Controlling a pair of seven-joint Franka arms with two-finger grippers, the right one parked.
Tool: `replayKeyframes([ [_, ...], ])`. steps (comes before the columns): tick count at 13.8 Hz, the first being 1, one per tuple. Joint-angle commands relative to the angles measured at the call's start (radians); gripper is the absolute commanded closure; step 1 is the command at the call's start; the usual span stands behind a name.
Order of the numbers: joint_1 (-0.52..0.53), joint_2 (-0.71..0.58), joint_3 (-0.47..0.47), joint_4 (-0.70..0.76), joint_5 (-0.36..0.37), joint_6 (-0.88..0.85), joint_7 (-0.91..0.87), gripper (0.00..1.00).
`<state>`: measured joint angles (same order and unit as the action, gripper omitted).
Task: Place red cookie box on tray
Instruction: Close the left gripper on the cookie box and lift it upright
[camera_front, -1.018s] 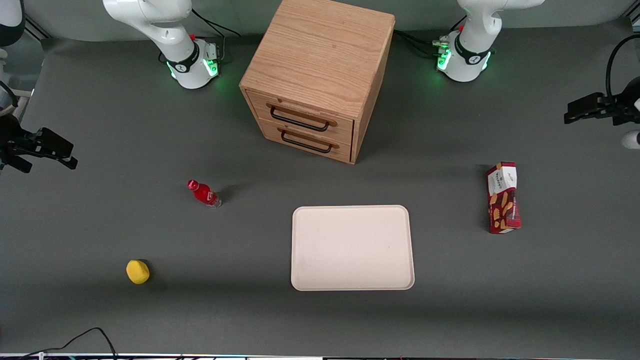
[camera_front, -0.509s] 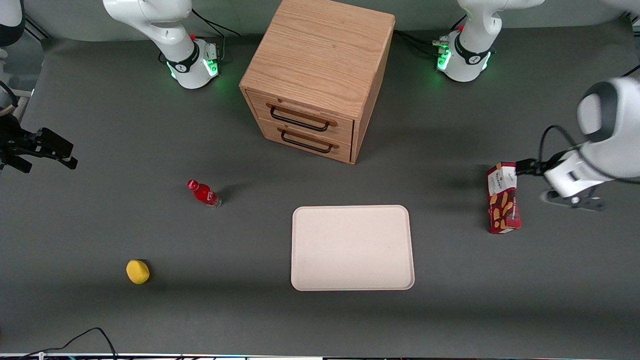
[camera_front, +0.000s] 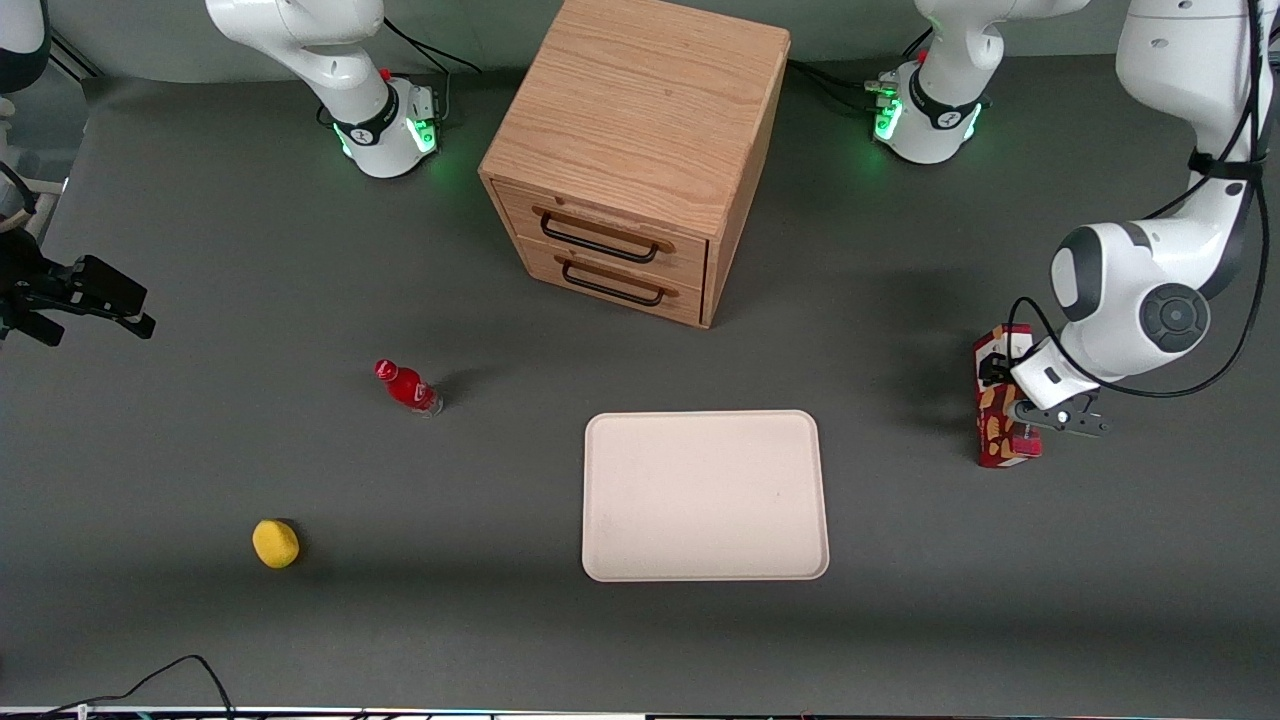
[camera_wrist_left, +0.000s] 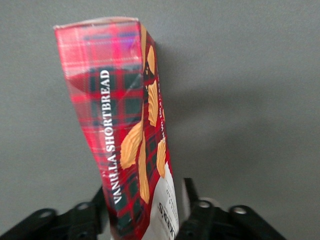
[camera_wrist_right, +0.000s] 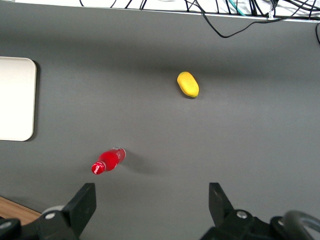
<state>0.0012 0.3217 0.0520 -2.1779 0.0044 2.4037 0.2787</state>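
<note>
The red cookie box should go on the tray, so my left gripper should next grab the box by its narrow VANILLA-lettered part.
The red cookie box stands on the table toward the working arm's end, apart from the cream-white tray. In the left wrist view the red cookie box shows red plaid, tan cookie pictures and a white label end. My left gripper has come down over the box's label end, the end farther from the front camera. It is open, with one of its black fingers on each side of the box and a gap showing beside one. The tray holds nothing.
A wooden two-drawer cabinet stands at the back middle, its drawers shut. A small red bottle and a yellow object lie toward the parked arm's end. Cables trail at the table's front edge.
The left arm swung in from the working arm's end of the table and lowered its gripper over the box's label end. The box and tray have not moved.
</note>
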Motion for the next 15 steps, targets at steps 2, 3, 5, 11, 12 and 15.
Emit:
replayKeyframes([
  [2,-0.003,-0.035,0.006,-0.011,-0.018,-0.001,0.019,1.0],
  [3,-0.003,-0.041,0.005,-0.008,-0.018,-0.012,0.019,1.0],
  [5,-0.003,-0.058,0.005,0.029,-0.018,-0.085,0.017,1.0],
  [11,-0.018,-0.107,-0.05,0.645,-0.093,-0.864,-0.166,1.0],
  [12,-0.018,-0.104,-0.082,0.718,-0.098,-0.918,-0.243,1.0],
  [15,-0.02,-0.089,-0.259,0.785,-0.087,-0.917,-0.532,1.0],
])
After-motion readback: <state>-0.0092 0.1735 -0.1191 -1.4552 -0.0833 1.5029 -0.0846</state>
